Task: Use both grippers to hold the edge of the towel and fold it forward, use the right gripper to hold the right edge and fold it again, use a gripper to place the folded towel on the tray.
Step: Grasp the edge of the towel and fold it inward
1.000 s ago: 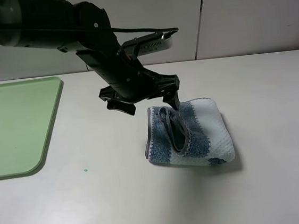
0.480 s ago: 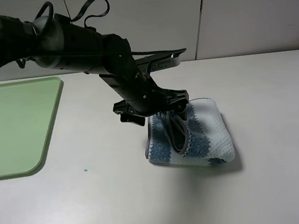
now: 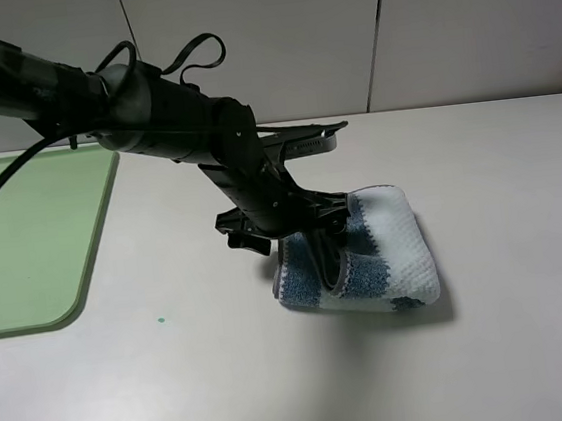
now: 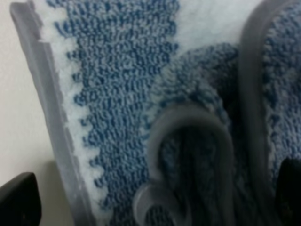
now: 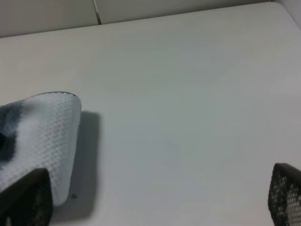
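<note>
Next, my left gripper grabs the folded towel by its looped grey hem, to place the towel on the tray.
The striped towel lies folded on the white table, a loop of its grey hem standing up on top. My left gripper is open and low over the towel's left part, its fingers straddling that end. In the left wrist view the towel fills the picture, with the grey hem at one side and the open left gripper at the frame's corners. The right gripper is open above bare table, the towel off to one side. The pale-green tray lies at the far left.
A small green speck marks the table to the right of the tray. Bare table stretches to the right of the towel and between the towel and the tray. A panelled wall runs behind the table.
The left arm has dropped and stretched out; its open gripper came down from just above the towel to straddle the towel's left end. The towel has not moved.
</note>
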